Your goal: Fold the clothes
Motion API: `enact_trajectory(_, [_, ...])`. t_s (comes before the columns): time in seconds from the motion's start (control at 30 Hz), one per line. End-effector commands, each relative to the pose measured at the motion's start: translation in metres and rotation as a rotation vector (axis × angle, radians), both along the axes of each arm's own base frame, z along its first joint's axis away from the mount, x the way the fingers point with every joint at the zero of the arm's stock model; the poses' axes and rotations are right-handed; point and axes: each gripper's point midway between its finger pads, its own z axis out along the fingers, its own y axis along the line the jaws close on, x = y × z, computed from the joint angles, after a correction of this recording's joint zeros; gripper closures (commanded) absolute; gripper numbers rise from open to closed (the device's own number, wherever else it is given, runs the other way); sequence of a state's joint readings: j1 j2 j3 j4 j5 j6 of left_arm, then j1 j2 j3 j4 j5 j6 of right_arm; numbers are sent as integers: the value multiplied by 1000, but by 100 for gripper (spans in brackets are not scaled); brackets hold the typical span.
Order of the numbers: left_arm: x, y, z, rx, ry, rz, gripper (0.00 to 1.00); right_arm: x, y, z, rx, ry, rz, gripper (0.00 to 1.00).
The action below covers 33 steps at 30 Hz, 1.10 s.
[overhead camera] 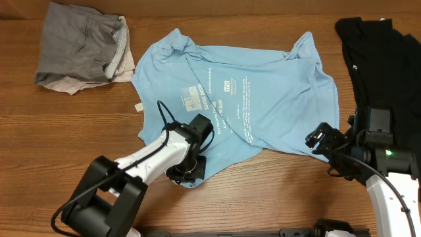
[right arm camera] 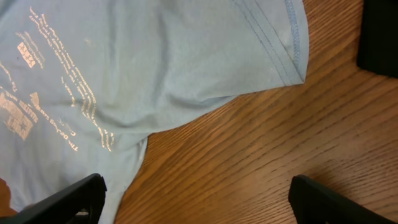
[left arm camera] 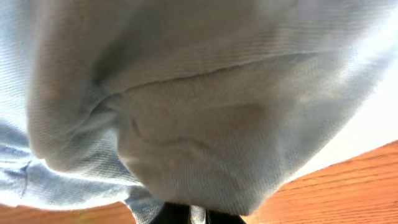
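My right gripper grips the T-shirt's near corner, beside the black garment, next, to fold the light blue T-shirt's near edge over.
The light blue T-shirt (overhead camera: 256, 99) lies spread and wrinkled on the middle of the table, its lettering showing faintly. My left gripper (overhead camera: 187, 168) sits at the shirt's lower left hem and is shut on it. In the left wrist view, blue fabric (left arm camera: 199, 93) drapes over the jaws (left arm camera: 189, 214) and fills the frame. My right gripper (overhead camera: 322, 139) is open and empty at the shirt's lower right edge. In the right wrist view its fingers (right arm camera: 199, 199) are spread wide over bare wood, with the left finger over the shirt's edge (right arm camera: 124, 81).
A grey and beige pile of clothes (overhead camera: 82, 46) lies at the back left. A black garment (overhead camera: 385, 59) lies at the right edge, partly under my right arm; its corner shows in the right wrist view (right arm camera: 382, 31). The table (overhead camera: 39, 151) is brown wood.
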<state>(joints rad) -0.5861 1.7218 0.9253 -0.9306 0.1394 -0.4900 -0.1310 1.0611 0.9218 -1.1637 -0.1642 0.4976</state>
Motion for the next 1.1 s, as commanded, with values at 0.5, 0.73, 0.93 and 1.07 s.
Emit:
enact_trajectory(0.5, [142,86,104,115,-282,150,96,-10,-18,-90,-54,415,-40,25])
enact_trajectory(0.73, [149,83,105,102,-308,152,96,-17,-4,-123,18,417,-29,42])
enact_trajectory(0.93, [150,83,105,102,-311,152,96,-18,17,-144,101,352,36,44])
enact_trajectory(1.07, [150,83,105,101,-313,153,96,-16,19,-145,101,342,46,53])
